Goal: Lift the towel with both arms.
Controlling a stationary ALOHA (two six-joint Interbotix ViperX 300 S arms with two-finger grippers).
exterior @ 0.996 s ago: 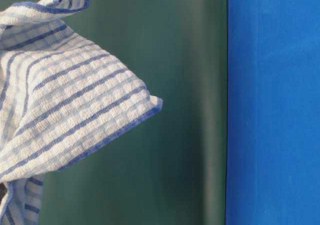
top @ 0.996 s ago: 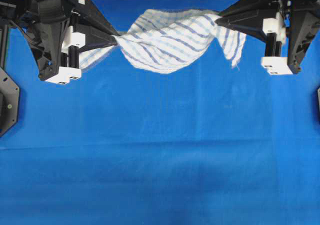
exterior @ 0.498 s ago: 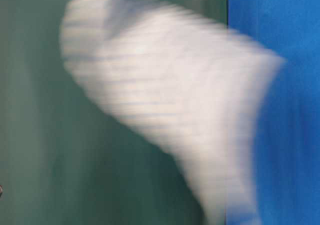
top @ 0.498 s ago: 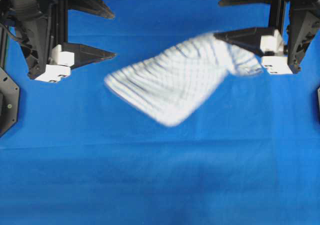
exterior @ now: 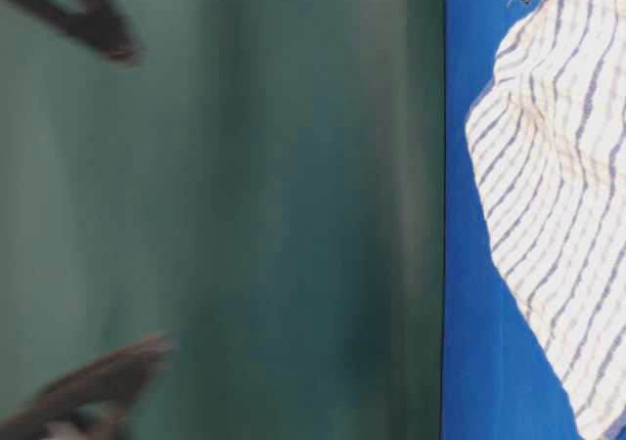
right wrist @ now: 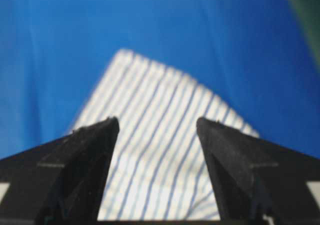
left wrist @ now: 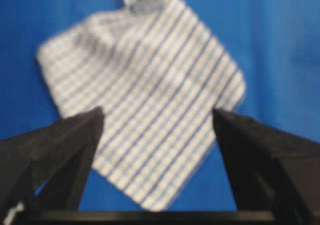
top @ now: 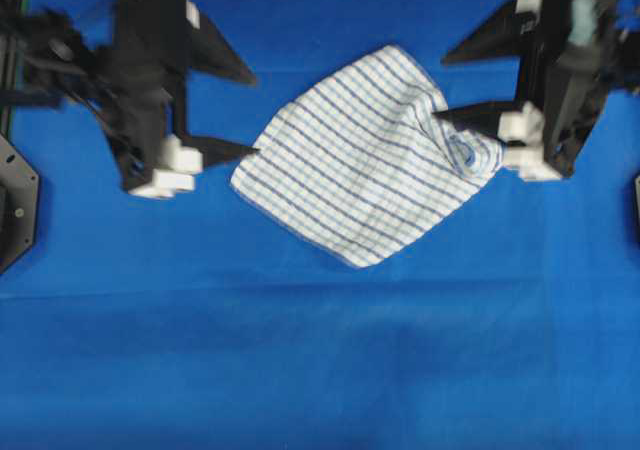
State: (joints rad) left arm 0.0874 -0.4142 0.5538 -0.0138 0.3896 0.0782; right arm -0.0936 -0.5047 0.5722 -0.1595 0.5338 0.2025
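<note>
Next, the robot's right gripper will pick up the towel (top: 350,170) by its bunched corner (top: 473,154), where the cloth stands up in folds while the striped middle lies flat.
The white towel (top: 350,170) with thin blue stripes lies spread as a diamond on the blue table cloth (top: 320,350); its right corner (top: 475,152) is bunched up. My left gripper (top: 248,112) is open beside the towel's left corner, with nothing between its fingers. My right gripper (top: 443,88) is open over the right corner, its nearer finger (top: 470,117) above the bunched cloth. The left wrist view has the towel (left wrist: 145,75) below the wide-apart left gripper (left wrist: 157,112). The right wrist view shows the towel (right wrist: 160,185) beneath the open right gripper (right wrist: 157,121). The towel (exterior: 558,166) lies flat in the table-level view.
The blue cloth covers the whole table, with a crease line (top: 320,292) across it in front of the towel. Black mounts stand at the left edge (top: 15,200) and the right edge (top: 636,205). Blurred dark fingers (exterior: 93,20) show against a green backdrop (exterior: 293,215).
Both grippers have opened and let go of the towel. It has dropped from hanging between them onto the table and spread out. Both arms have shifted, blurred by motion.
</note>
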